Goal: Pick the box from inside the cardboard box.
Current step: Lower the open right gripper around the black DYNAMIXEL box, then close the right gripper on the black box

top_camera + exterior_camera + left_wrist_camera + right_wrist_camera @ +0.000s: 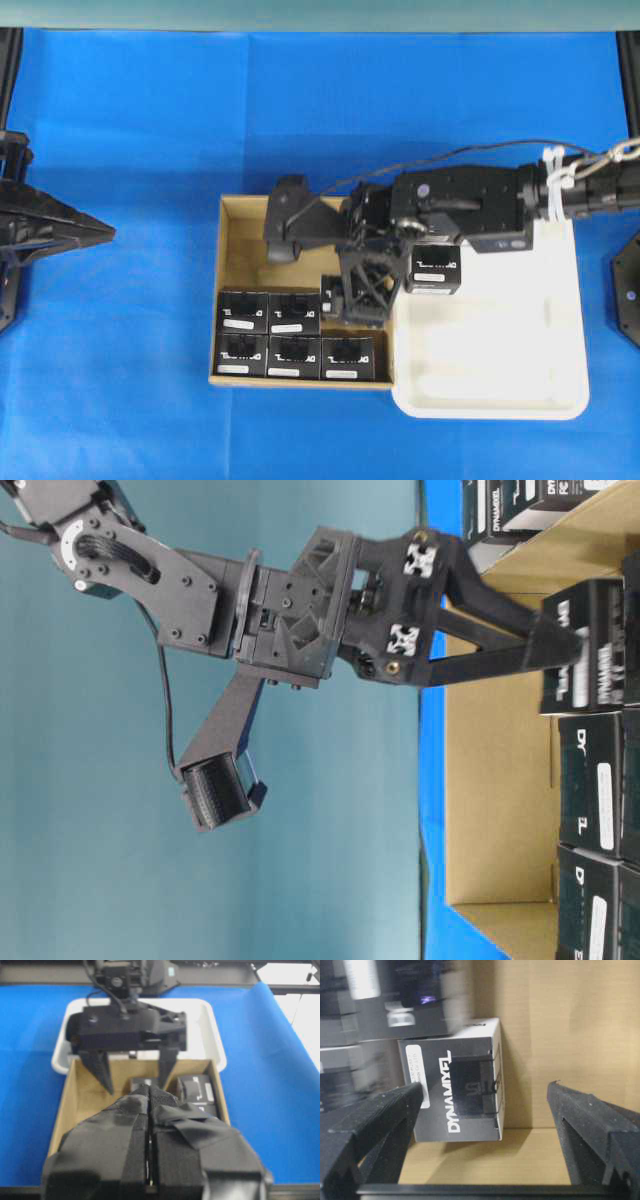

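My right gripper's fingers are still above the black box and would miss it, so it is too early to close. The right gripper lowers next, then closes on the box.
The brown cardboard box (245, 250) holds several small black boxes with white lettering, most in two rows along its near side (295, 335). My right gripper (352, 300) reaches down into the cardboard box, open. One black box (455, 1092) sits below its fingers, partly under the left finger (375, 1120) and well apart from the right finger (590, 1125). That box also shows in the overhead view (330, 292) and the table-level view (590, 650). My left gripper (70, 232) is shut and empty at the far left, fingertips pressed together (149, 1091).
A white plastic tray (500, 350) sits against the cardboard box's right wall, with black boxes (433, 270) in its far left part. The right arm (470, 205) crosses above the tray. Blue cloth (120, 380) covers the table.
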You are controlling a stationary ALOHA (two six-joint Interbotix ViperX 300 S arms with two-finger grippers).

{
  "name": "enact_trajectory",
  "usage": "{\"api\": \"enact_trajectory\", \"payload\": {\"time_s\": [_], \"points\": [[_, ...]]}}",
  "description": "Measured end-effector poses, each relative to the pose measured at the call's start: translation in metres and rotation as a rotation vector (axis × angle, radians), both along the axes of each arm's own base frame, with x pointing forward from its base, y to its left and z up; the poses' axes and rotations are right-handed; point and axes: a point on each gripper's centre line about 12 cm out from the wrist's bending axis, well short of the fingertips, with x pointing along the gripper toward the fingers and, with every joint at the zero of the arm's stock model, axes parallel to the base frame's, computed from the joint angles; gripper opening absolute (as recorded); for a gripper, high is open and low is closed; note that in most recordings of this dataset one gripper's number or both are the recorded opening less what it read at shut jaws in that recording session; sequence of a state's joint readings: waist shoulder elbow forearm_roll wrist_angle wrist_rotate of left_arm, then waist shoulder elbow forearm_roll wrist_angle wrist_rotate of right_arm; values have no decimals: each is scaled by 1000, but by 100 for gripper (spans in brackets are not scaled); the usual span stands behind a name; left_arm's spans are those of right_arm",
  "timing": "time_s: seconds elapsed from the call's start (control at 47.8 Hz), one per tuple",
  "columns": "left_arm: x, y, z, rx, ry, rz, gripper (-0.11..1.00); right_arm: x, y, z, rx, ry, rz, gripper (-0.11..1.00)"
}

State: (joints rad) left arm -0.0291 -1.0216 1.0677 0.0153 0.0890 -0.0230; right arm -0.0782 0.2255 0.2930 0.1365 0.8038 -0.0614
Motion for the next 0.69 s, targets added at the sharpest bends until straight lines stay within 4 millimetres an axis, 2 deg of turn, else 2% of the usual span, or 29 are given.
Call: {"api": "enact_trajectory", "payload": {"time_s": [0.167, 0.691], "points": [[0, 1, 1, 0, -2, 3, -4, 0, -3, 0, -2, -9, -6, 99], [0, 1, 2, 0, -5, 5, -4, 7, 10, 11, 3, -35, 25, 99]]}}
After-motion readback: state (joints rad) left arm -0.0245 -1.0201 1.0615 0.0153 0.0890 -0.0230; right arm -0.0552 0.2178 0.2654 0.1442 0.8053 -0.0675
